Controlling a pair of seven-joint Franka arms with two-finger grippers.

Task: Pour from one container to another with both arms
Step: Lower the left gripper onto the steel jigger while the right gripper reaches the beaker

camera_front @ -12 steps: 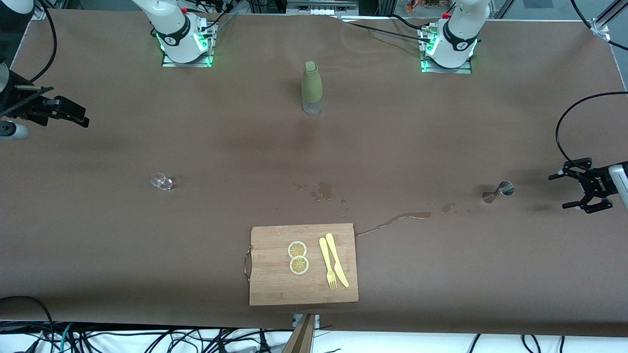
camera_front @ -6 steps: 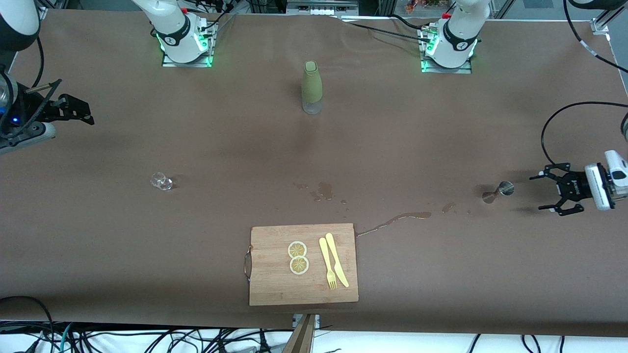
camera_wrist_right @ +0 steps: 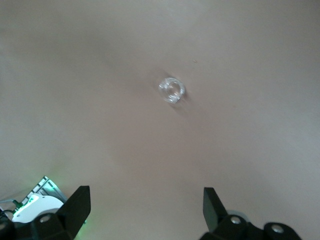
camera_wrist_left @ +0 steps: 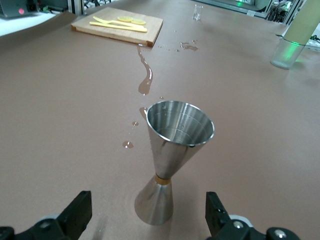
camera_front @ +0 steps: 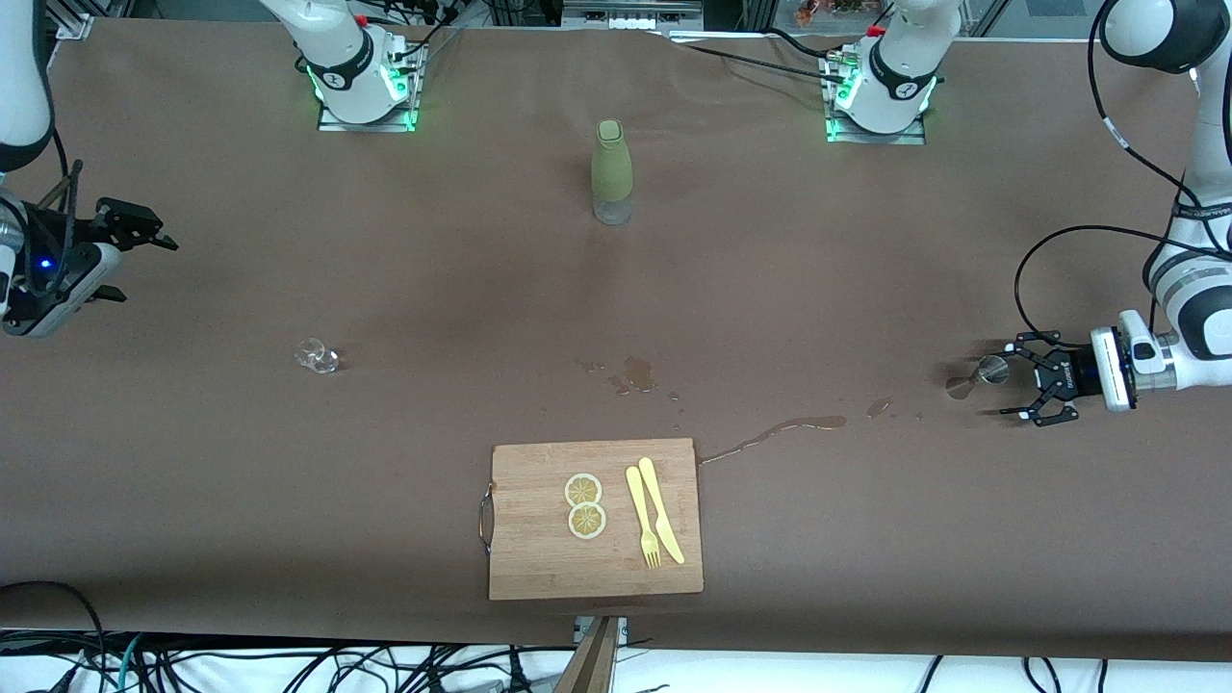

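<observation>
My left gripper picks up the steel jigger by its narrow middle (camera_wrist_left: 163,180) next, to hold the jigger for pouring.
A steel jigger (camera_front: 978,373) (camera_wrist_left: 172,160) stands upright toward the left arm's end of the table. My left gripper (camera_front: 1011,378) (camera_wrist_left: 148,212) is low beside it and open. One black finger stands on each side of the jigger's base, and neither touches it. A small clear glass (camera_front: 316,356) (camera_wrist_right: 171,89) stands toward the right arm's end. My right gripper (camera_front: 133,258) (camera_wrist_right: 145,205) hangs open and empty above the table edge at that end, well away from the glass. A green-sleeved bottle (camera_front: 612,168) (camera_wrist_left: 295,40) stands between the arm bases.
A wooden cutting board (camera_front: 539,563) (camera_wrist_left: 150,26) lies near the front edge. On it are two lemon slices (camera_front: 584,505), a yellow knife and a fork (camera_front: 653,520). Spilled liquid (camera_front: 780,430) (camera_wrist_left: 145,80) streaks from the board toward the jigger, with more drops (camera_front: 630,375) mid-table.
The left gripper has slid in from the table's end up to the jigger, still open. The right gripper has turned and shifted slightly at its end.
</observation>
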